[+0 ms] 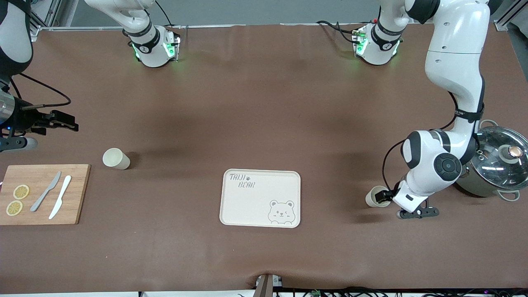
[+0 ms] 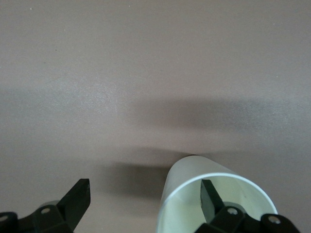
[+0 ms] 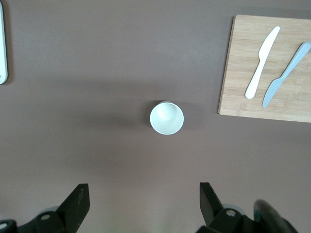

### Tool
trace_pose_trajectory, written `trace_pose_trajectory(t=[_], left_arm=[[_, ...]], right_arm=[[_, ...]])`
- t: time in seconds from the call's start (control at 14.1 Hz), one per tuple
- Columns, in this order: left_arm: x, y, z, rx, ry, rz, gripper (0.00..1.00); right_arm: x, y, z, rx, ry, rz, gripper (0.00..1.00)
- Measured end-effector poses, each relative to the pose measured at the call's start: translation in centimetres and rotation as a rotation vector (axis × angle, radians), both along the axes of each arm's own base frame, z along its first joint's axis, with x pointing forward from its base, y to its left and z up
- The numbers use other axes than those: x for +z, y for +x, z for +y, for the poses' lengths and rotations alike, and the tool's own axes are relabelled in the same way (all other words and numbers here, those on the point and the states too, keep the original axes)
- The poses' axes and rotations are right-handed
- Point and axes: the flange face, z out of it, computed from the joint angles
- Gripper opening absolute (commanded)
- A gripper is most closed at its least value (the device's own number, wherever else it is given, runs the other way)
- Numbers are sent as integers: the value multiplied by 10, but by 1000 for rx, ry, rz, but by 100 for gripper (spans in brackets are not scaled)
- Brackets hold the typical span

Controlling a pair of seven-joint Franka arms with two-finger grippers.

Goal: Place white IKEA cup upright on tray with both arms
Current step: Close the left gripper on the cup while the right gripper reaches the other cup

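In the left wrist view, my left gripper's fingers straddle the white cup's side (image 2: 176, 177), one inside the cup's rim (image 2: 245, 180), so it is now time to close.
A white cup (image 1: 373, 197) stands upright on the brown table toward the left arm's end, beside the cream tray (image 1: 260, 198) with the bear drawing. My left gripper (image 1: 383, 195) is low at this cup and open. In the left wrist view one fingertip (image 2: 210, 196) is inside the cup (image 2: 187, 194) and the other is outside it, so the gripper (image 2: 146, 200) straddles the cup's wall. A second white cup (image 1: 116, 158) stands upright toward the right arm's end. My right gripper (image 1: 69, 122) hovers open and empty beside it; its wrist view (image 3: 145, 204) shows this cup (image 3: 166, 118) from above.
A wooden cutting board (image 1: 43, 194) with two lemon slices (image 1: 17, 199), a grey knife and a white knife (image 1: 60, 202) lies at the right arm's end. A steel pot with a glass lid (image 1: 501, 163) stands at the left arm's end, close to the left arm's elbow.
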Motion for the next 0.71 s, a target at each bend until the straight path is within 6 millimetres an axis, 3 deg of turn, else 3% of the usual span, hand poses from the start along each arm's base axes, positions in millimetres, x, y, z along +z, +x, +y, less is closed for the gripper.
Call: trace_pose_trajectory(t=[0.14,0.28,0.43,0.71], left_arm=[[0,0,0,0,0,-2,100],[0,0,0,0,0,-4,83],[0,0,-1,1,-1,-3,82],[0,0,-6,12,-21,-2,49]], right_arm=[[-6,2,-3,-4,0,10,100],[-10,3,-3,-5,1,18,100],[-17,5,-3,-5,1,30,100],[-23,7,-3,-5,1,40,100]])
